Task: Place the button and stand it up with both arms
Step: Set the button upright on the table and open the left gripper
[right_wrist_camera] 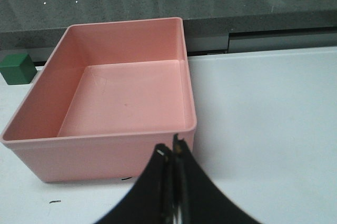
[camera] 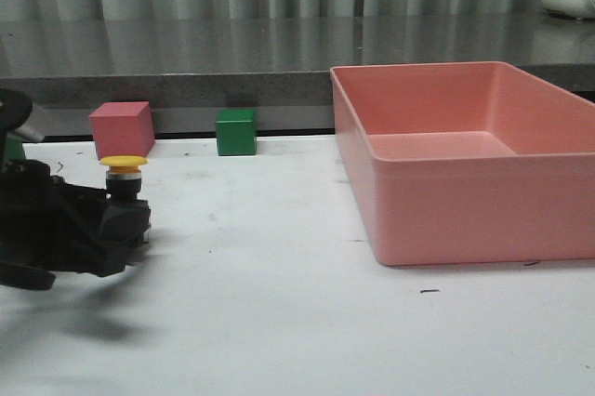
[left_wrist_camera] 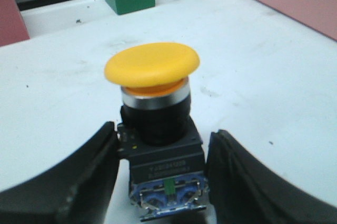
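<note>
The button's bluish base is down at the white tabletop beside its shadow, so it is now time for my left gripper to release the button.
The button stands upright, with its yellow mushroom cap on top, then a silver collar, a black body and a bluish base block. My left gripper has a dark finger against each side of the black body and is shut on it. In the front view the button rises from the left gripper at the table's left side, and its base is hidden behind the fingers. My right gripper is shut and empty, just outside the near corner of the pink bin. The right arm is out of the front view.
The large pink bin fills the right half of the table. A pink cube and a green cube stand at the table's back edge behind the button. Another green cube peeks out at the far left.
</note>
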Motion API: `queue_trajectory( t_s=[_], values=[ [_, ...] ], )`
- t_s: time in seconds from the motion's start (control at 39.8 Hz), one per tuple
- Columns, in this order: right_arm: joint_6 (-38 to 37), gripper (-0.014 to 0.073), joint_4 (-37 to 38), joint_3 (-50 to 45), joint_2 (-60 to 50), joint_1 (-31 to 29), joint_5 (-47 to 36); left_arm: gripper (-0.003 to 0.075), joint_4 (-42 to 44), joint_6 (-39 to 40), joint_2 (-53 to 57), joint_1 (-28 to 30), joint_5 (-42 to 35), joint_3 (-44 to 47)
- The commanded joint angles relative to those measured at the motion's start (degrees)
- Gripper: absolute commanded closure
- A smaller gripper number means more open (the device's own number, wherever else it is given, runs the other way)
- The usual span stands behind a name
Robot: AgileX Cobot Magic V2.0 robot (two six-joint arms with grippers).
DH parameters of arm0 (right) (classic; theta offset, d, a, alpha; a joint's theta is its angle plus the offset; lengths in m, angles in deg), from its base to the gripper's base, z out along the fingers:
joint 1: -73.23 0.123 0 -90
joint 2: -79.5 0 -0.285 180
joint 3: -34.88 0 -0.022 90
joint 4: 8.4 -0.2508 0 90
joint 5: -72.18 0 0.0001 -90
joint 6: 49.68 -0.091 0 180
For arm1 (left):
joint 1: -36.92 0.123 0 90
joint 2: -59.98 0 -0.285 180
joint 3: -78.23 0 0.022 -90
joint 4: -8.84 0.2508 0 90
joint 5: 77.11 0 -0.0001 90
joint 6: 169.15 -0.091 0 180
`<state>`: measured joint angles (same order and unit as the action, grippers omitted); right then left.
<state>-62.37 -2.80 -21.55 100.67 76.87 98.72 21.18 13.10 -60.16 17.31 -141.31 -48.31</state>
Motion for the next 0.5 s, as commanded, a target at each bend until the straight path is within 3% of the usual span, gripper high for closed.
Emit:
queue_trajectory(
  t_s=[0.0, 0.25, 0.48],
  values=[
    [0.5, 0.0664, 1.0, 1.5, 0.4, -0.3, -4.5, 0.0519, -0.8, -0.1, 1.1, 0.1, -13.7, -0.5],
    [0.5, 0.0664, 1.0, 1.5, 0.4, -0.3, -4.5, 0.0516, -0.8, -0.1, 1.1, 0.1, -13.7, -0.5],
    [0.5, 0.0664, 1.0, 1.5, 0.4, -0.3, -4.5, 0.0425, -0.8, -0.1, 1.1, 0.1, -13.7, -0.5]
  ],
)
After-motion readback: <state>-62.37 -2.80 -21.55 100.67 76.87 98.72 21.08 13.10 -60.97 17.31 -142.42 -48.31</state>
